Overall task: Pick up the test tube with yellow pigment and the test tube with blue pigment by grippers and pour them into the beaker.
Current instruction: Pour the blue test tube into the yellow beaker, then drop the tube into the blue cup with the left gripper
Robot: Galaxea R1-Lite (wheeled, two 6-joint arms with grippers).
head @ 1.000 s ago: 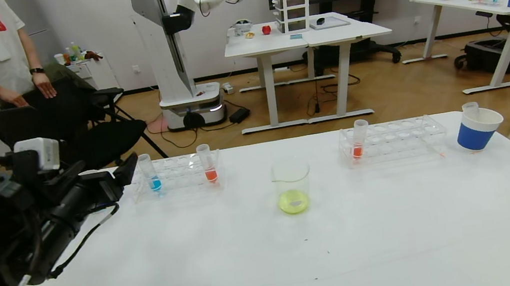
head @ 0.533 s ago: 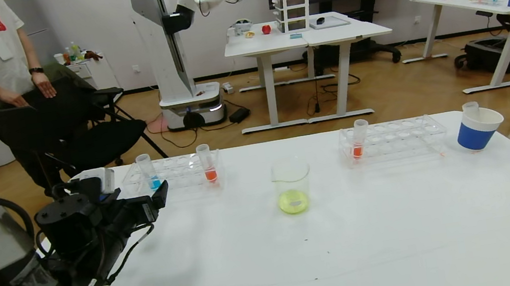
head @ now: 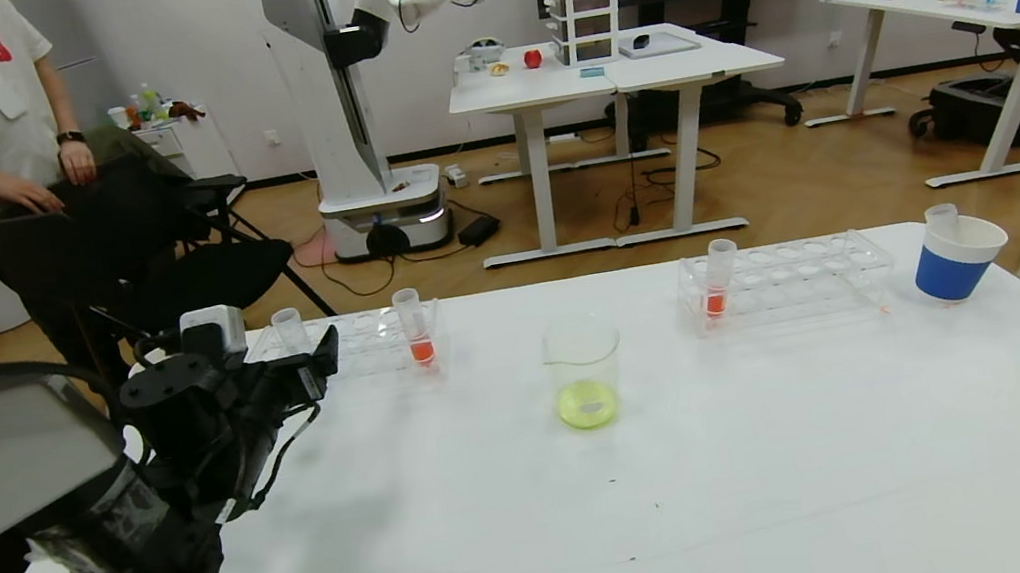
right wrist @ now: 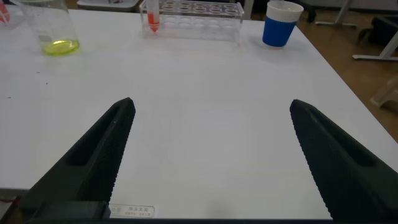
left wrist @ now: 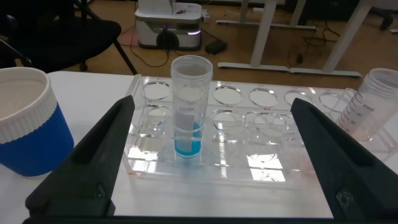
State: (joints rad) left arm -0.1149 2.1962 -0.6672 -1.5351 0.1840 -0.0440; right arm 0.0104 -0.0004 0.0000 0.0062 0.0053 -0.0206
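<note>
My left gripper moves toward the test tube with blue pigment, then closes. My fingers stop short of the tube, so closing now would miss.
The test tube with blue pigment [left wrist: 189, 106] stands upright in the left clear rack [head: 365, 333]. In the head view only its top [head: 286, 326] shows above my left gripper [head: 323, 355]. My left gripper [left wrist: 212, 102] is open and level with the tube, which stands just ahead between the two fingers, untouched. The beaker [head: 584, 371] stands at the table's middle with yellow-green liquid in its bottom. No tube with yellow liquid shows. My right gripper [right wrist: 212, 104] is open and empty over bare table, out of the head view.
A right rack [head: 787, 280] holds an orange-red tube [head: 720, 283]; another orange-red tube [head: 415, 326] stands in the left rack. A blue cup [head: 956, 258] with an empty tube stands at the right. A second blue cup [left wrist: 25, 127] sits beside the left rack.
My left arm has swung forward and toward the left rack. Its open gripper now sits right in front of the blue tube and hides the liquid in the head view.
</note>
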